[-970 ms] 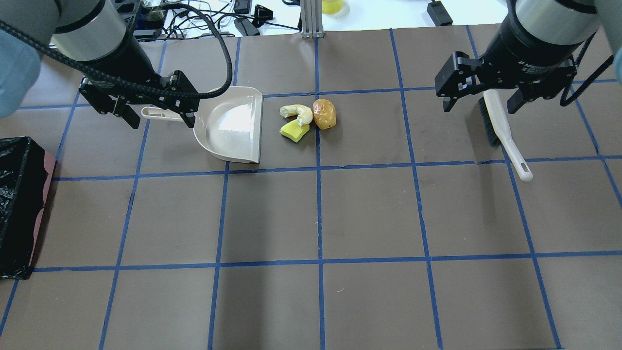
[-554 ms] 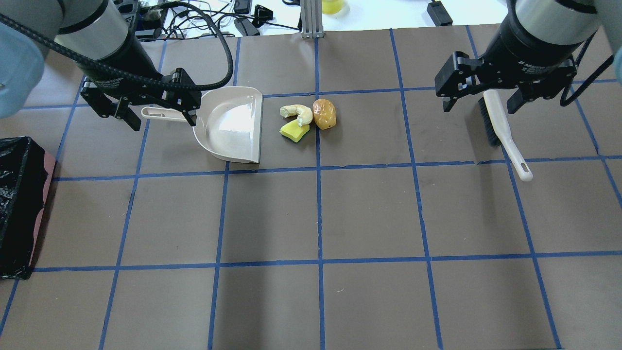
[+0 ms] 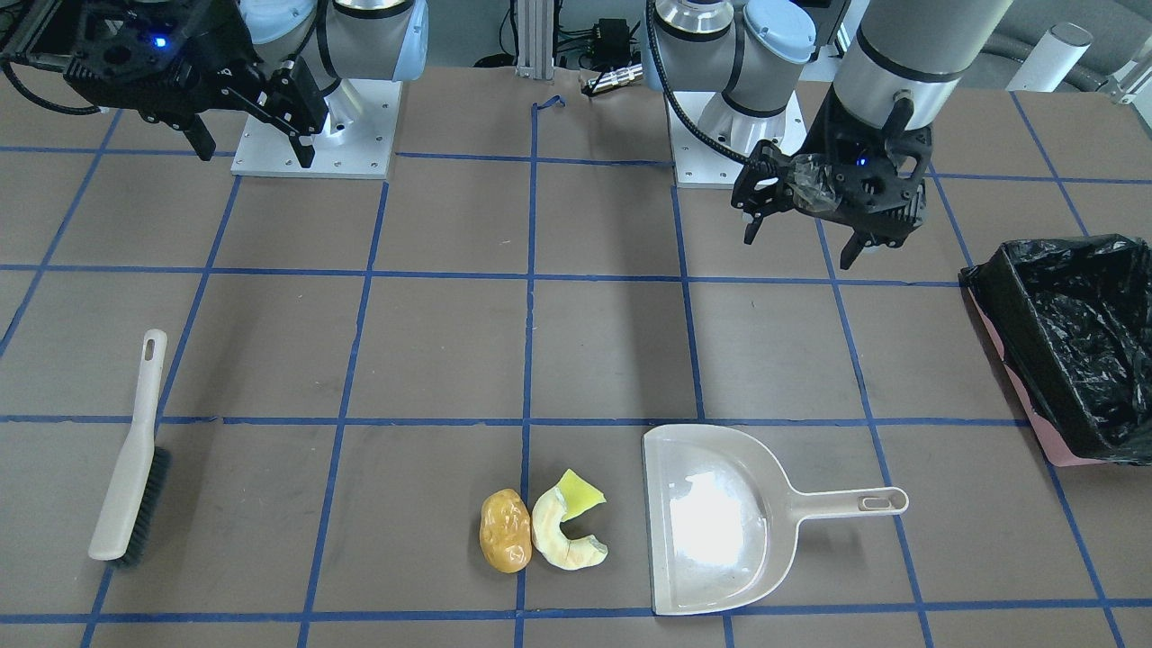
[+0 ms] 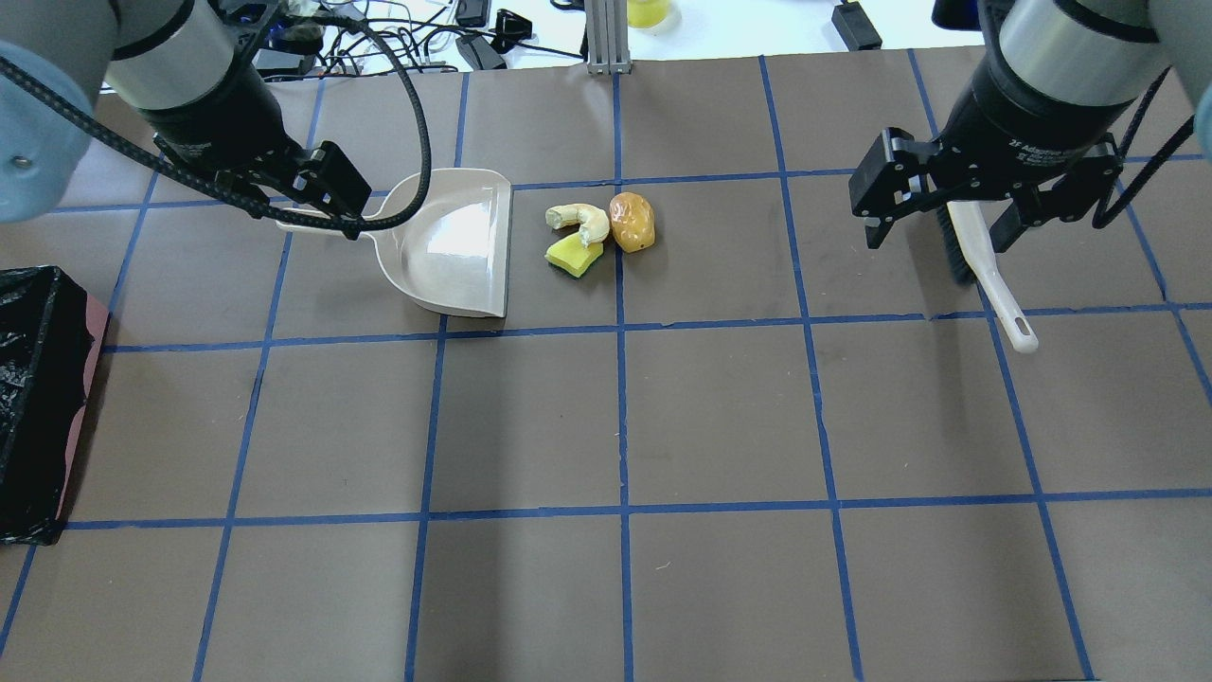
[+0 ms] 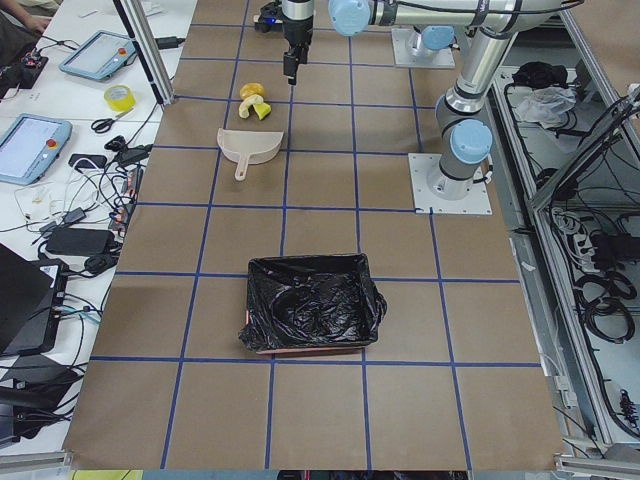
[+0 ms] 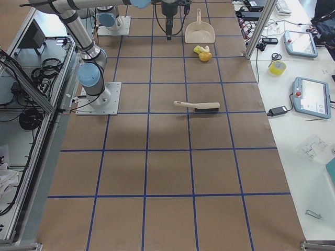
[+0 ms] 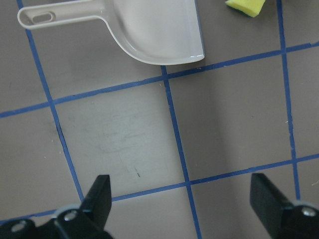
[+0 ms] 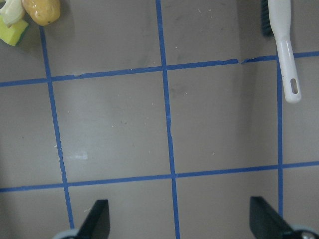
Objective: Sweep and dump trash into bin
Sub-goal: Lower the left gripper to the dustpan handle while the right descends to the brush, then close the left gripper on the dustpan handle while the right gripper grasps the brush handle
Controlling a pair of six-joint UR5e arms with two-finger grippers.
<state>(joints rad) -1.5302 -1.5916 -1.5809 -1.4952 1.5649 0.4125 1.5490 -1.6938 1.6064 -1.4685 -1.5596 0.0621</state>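
My right gripper will grab the brush by its white handle (image 3: 149,367) next, so it can sweep the trash into the dustpan (image 3: 713,518).
The trash lies in a cluster: a golden-brown potato lump (image 4: 632,221), a cream crescent (image 4: 579,220) and a yellow wedge (image 4: 573,256). It also shows in the front view, with the potato lump (image 3: 505,531) beside the crescent (image 3: 562,540). A beige dustpan (image 4: 454,242) lies just left of the trash, mouth toward it. The bin (image 4: 38,398), pink with a black bag, sits at the left edge. My left gripper (image 4: 298,204) is open and empty, raised over the dustpan handle (image 7: 55,17). My right gripper (image 4: 937,232) is open and empty, raised over a brush (image 4: 985,265).
The brush (image 3: 126,477) lies flat on the brown, blue-taped table, its handle (image 8: 286,50) pointing toward my side. Cables and an aluminium post (image 4: 606,38) line the far edge. The bin (image 5: 312,305) stands well apart from the dustpan.
My left gripper has shifted a little toward the far left over the dustpan handle. My right gripper has moved slightly nearer. Both stay open; nothing on the table has moved.
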